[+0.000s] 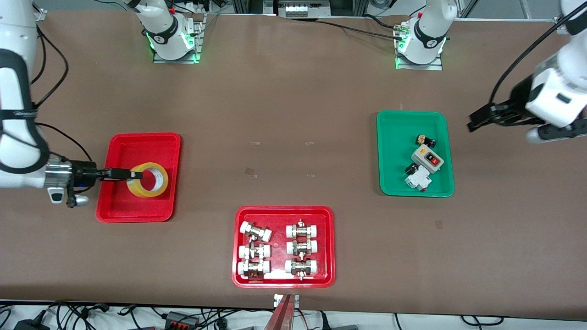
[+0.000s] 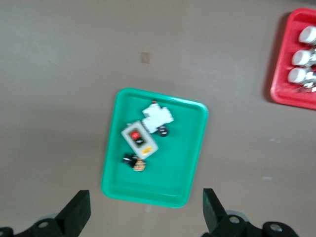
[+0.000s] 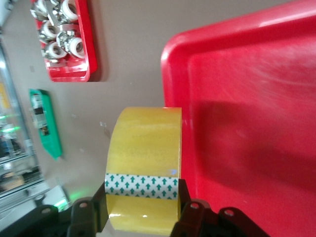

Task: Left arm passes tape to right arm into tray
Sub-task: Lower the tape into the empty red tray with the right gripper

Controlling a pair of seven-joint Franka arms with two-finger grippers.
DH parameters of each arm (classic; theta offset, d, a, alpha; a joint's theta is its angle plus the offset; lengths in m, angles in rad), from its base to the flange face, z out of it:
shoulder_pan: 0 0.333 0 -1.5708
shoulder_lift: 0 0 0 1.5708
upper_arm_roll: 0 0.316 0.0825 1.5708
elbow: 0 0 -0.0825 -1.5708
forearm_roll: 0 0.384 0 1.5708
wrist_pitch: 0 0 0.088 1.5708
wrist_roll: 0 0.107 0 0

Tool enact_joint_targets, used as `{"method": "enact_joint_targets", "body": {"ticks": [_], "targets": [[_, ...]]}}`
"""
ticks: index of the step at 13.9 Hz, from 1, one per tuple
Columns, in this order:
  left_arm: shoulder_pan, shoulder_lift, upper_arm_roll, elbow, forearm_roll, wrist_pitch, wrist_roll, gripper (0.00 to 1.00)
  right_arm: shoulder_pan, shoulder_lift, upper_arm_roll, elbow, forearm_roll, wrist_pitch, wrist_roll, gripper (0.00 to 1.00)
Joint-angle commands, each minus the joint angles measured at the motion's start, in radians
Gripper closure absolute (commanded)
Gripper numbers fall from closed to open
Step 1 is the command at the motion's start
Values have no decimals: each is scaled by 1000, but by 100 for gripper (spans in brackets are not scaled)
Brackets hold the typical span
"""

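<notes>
The yellow tape's lower edge [image 1: 148, 194] [image 3: 178, 145] is still above the bottom of the red tray. My right gripper needs to lower the tape before it lets go.
The yellow tape [image 1: 149, 179] is held on edge over the plain red tray [image 1: 124, 206] at the right arm's end of the table. My right gripper [image 1: 130, 174] is shut on the tape, one finger on each flat side. In the right wrist view the tape [image 3: 144, 148] fills the space between the fingers of my right gripper [image 3: 143, 205], with the tray [image 3: 247, 123] beneath and beside it. My left gripper [image 1: 474, 120] is open and empty, up in the air at the left arm's end. In the left wrist view my left gripper [image 2: 145, 205] shows wide open.
A green tray [image 1: 390, 178] with small electrical parts lies toward the left arm's end; it also shows in the left wrist view [image 2: 187, 163]. A red tray [image 1: 279, 213] of white-capped metal fittings lies mid-table, nearest the front camera.
</notes>
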Motion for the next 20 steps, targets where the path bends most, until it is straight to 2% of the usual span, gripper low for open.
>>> {"method": "enact_joint_targets", "body": {"ticks": [1,4,7,13,15,16,17,18,20], "targets": [[-19,-87,21,-97,80,10,70,0,-66,59,24,16,34,-31,-110,61],[23,-107,23,-105,70,10,84,0,-108,90,26,16,55,-42,-135,61],[30,-133,52,-114,36,4,166,0,-132,105,24,16,80,-126,-150,61],[33,-125,54,-95,36,6,175,0,-159,140,24,17,83,-120,-196,61],[62,-124,52,-96,36,13,175,0,-160,153,24,17,84,-120,-221,61],[62,-125,52,-95,34,15,175,0,-160,156,24,17,84,-119,-229,56],[62,-128,52,-93,34,13,175,0,-162,156,24,20,81,-119,-221,10],[62,-131,48,-92,34,10,175,0,-160,154,23,37,75,-125,-215,0],[62,-131,41,-44,34,-10,173,0,-154,148,21,71,45,-116,-215,0]]}}
